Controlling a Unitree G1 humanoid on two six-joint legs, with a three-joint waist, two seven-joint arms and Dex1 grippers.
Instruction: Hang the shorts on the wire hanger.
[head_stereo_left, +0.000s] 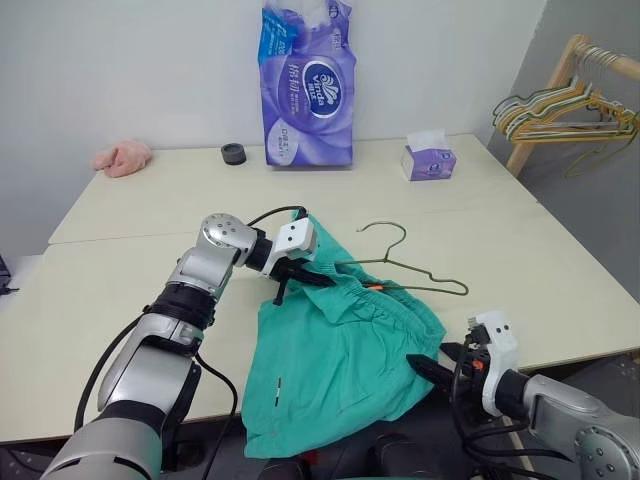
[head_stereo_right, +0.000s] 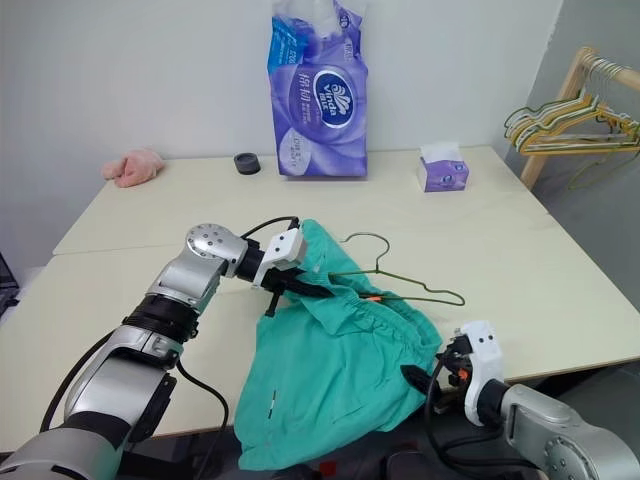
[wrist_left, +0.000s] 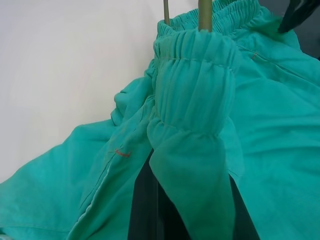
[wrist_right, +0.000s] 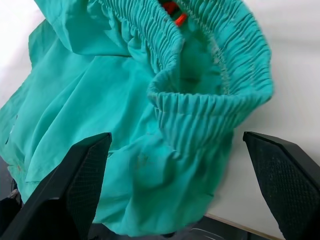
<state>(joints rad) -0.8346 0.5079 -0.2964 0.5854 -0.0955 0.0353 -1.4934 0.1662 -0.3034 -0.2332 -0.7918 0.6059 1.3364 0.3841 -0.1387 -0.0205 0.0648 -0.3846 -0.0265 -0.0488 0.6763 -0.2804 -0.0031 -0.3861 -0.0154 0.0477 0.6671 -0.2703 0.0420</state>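
My right gripper grips the waistband by its folded side end (head_stereo_left: 432, 332) (wrist_right: 200, 117) next, since that gathered fold stands up while the shorts' legs lie slack.
The teal shorts (head_stereo_left: 340, 350) lie on the table (head_stereo_left: 500, 230), their legs drooping over its near edge. The wire hanger (head_stereo_left: 402, 236) lies flat with its hook pointing away from me; its left end runs into the gathered waistband (wrist_left: 195, 85). My left gripper (head_stereo_left: 312, 276) is shut on that waistband, where two wires (wrist_left: 204, 15) emerge from the fold; whether wire is pinched too is hidden. My right gripper (head_stereo_left: 438, 362) stands open at the table's near edge, beside the shorts' right side. Its fingers (wrist_right: 70, 190) stand wide apart, facing the open waistband (wrist_right: 210, 110).
A tall purple tissue pack (head_stereo_left: 308, 85), a small black cap (head_stereo_left: 233, 153) and a tissue box (head_stereo_left: 430, 160) stand along the far edge. A pink cloth (head_stereo_left: 122, 157) lies far left. A wooden rack with coloured hangers (head_stereo_left: 570, 110) stands beyond the right side.
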